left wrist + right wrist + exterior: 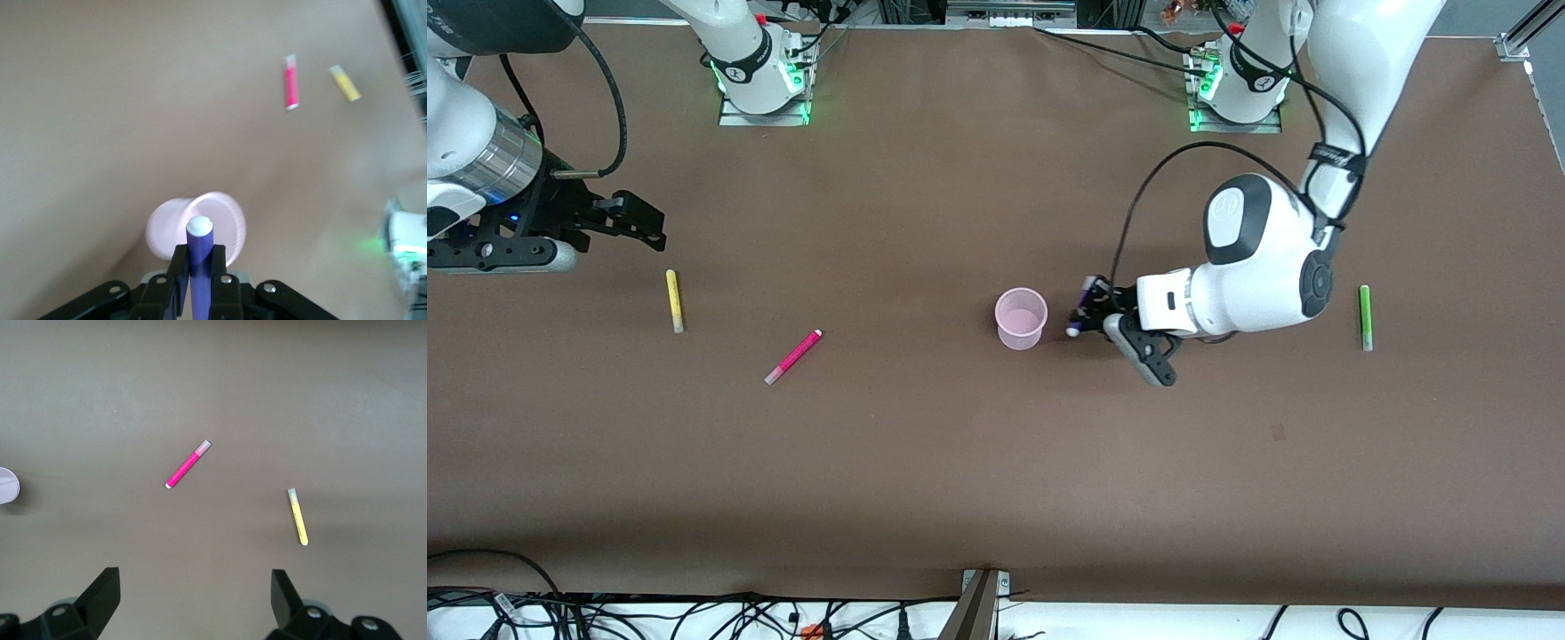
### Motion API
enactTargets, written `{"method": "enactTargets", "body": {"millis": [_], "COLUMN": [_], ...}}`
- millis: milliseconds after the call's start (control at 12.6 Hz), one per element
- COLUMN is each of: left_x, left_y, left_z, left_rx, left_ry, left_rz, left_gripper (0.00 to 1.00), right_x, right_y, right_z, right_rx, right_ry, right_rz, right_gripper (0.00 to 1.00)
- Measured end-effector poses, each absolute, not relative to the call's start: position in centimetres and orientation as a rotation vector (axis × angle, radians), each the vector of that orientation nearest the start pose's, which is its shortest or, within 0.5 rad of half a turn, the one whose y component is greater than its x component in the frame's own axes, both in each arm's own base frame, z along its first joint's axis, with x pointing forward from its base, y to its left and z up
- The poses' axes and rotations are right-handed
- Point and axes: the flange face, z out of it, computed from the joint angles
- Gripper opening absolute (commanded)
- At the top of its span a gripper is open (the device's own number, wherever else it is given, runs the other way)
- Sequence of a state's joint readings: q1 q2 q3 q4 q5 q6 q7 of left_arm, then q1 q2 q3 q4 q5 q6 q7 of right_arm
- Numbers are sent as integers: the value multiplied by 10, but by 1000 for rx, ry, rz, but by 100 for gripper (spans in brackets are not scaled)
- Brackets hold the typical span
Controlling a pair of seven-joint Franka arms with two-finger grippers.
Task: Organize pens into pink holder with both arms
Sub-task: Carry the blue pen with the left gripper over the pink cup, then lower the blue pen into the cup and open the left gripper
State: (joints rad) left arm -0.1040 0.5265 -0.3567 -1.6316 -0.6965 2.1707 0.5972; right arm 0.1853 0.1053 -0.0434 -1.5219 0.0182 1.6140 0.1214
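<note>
My left gripper needs to move the pen toward the holder's rim before it lets go, because the purple pen's lower end is short of the pink holder's rim.
The pink holder stands upright mid-table. My left gripper is shut on the purple pen and holds it just beside the holder, toward the left arm's end, its whitish tip pointing toward the near edge. In the left wrist view the purple pen sits between the fingers with the holder right ahead. The magenta pen and the yellow pen lie on the table toward the right arm's end. The green pen lies toward the left arm's end. My right gripper is open and empty, over the table near the yellow pen.
The brown table carries only the pens and holder. The arm bases stand along its edge farthest from the front camera. Cables run past the near edge.
</note>
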Motion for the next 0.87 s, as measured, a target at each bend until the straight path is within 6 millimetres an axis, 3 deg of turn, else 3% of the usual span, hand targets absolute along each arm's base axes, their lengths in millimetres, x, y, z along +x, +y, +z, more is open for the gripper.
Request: {"method": "enactTargets", "body": {"millis": [159, 317, 555, 872], "left_x": [621, 623, 625, 611], "left_y": [-330, -342, -345, -378], "left_z": [354, 354, 322, 297], "left_rx": [2166, 2048, 1882, 1832], "left_ry": [-766, -906, -1176, -1352], "left_rz": [141, 250, 433, 544], "left_gripper": [0, 0, 0, 0], "right_x": [584, 588, 593, 595], "right_y": [87, 87, 88, 89], "right_z": [589, 582, 570, 576], "right_rx": [-3130, -3133, -3136, -3133], "right_ry": [-31, -31, -31, -31], "right_rz": [27, 47, 73, 34], "right_gripper": [100, 100, 100, 100]}}
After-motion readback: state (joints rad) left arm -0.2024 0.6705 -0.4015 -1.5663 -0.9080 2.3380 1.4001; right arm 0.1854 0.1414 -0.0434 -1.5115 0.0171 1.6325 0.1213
